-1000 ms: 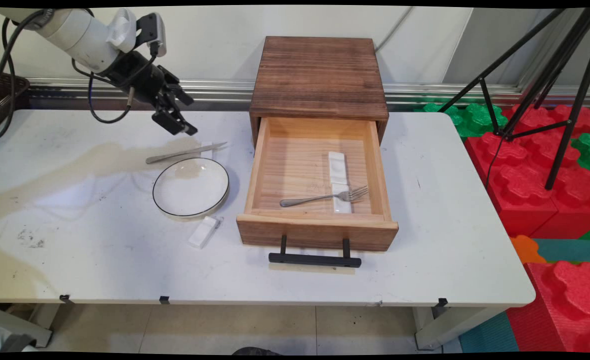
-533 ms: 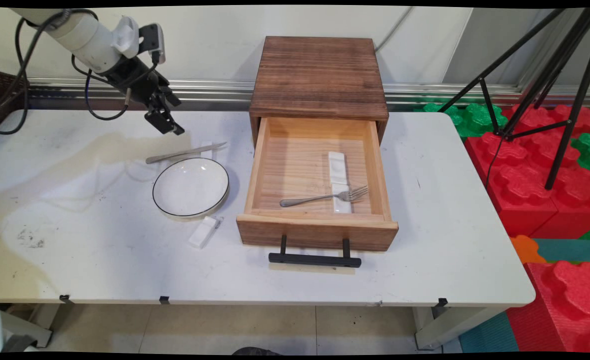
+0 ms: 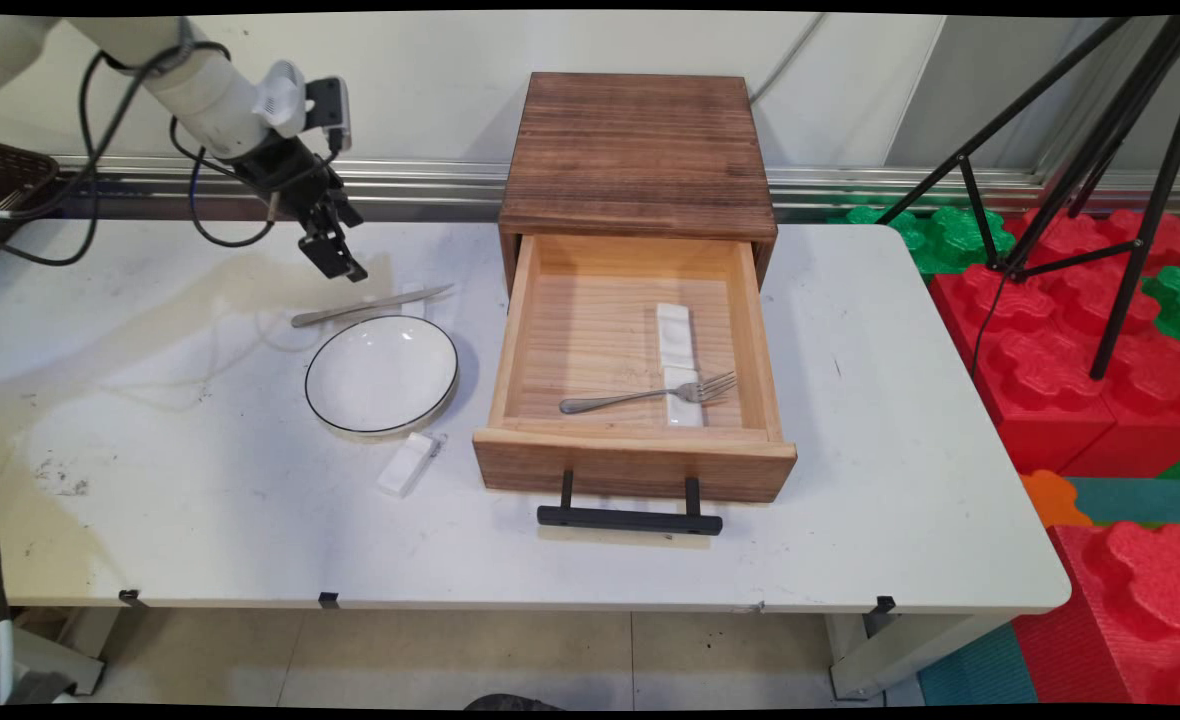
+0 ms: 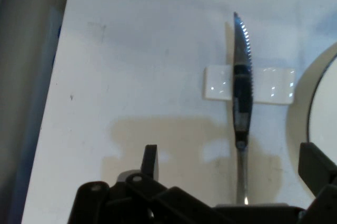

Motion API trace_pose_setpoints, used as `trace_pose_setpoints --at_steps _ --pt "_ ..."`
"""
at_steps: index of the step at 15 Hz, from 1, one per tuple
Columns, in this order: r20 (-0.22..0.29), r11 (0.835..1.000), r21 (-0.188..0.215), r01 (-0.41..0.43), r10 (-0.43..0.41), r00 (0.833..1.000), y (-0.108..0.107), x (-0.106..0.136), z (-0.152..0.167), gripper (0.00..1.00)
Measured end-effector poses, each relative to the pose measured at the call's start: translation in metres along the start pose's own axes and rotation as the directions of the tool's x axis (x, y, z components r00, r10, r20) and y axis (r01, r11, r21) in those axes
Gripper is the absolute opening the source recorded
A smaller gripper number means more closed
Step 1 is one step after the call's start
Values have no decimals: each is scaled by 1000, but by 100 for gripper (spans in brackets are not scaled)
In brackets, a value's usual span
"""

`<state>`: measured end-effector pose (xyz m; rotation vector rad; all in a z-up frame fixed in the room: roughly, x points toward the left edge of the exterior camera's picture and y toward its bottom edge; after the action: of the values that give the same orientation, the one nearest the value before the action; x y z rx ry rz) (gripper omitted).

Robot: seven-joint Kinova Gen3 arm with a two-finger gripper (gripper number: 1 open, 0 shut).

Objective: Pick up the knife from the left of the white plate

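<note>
My gripper is about to grab the handle of the knife [image 3: 370, 305] where the blade begins, to put the knife in the open drawer with the fork.
My gripper [image 3: 336, 256] hangs open and empty above the table's back left, just behind a silver knife [image 3: 370, 305]. In the hand view the knife [image 4: 242, 92] lies lengthwise between my spread fingers [image 4: 150, 159], its serrated blade propped on a small white rest [image 4: 218, 83]. My gripper [image 4: 231, 158] is above the knife's handle end and does not touch it. A white plate [image 3: 382, 375] with a dark rim sits in front of the knife; its edge [image 4: 321, 118] shows at the hand view's right.
A wooden box [image 3: 638, 150] stands at the back centre with its drawer [image 3: 508, 340] pulled out, holding a fork [image 3: 640, 396] laid on a white rest [image 3: 674, 335]. Another white rest [image 3: 406, 464] lies before the plate. A black tripod [image 3: 1100, 150] stands off the table's right.
The arm has swung and the gripper has turned, first drawing back to the left, then dropping slightly toward the knife. Nothing on the table has moved.
</note>
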<state>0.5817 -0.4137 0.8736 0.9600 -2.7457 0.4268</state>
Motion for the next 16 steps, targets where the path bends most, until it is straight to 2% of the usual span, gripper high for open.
trace_pose_setpoints --at_steps 4,11,16 --pt "38 1000 -14 -4 5 999 -9 3 18 100" --pt "95 997 -64 -33 39 995 -19 4 51 100" --pt "109 996 -83 -27 37 993 -24 5 66 100"
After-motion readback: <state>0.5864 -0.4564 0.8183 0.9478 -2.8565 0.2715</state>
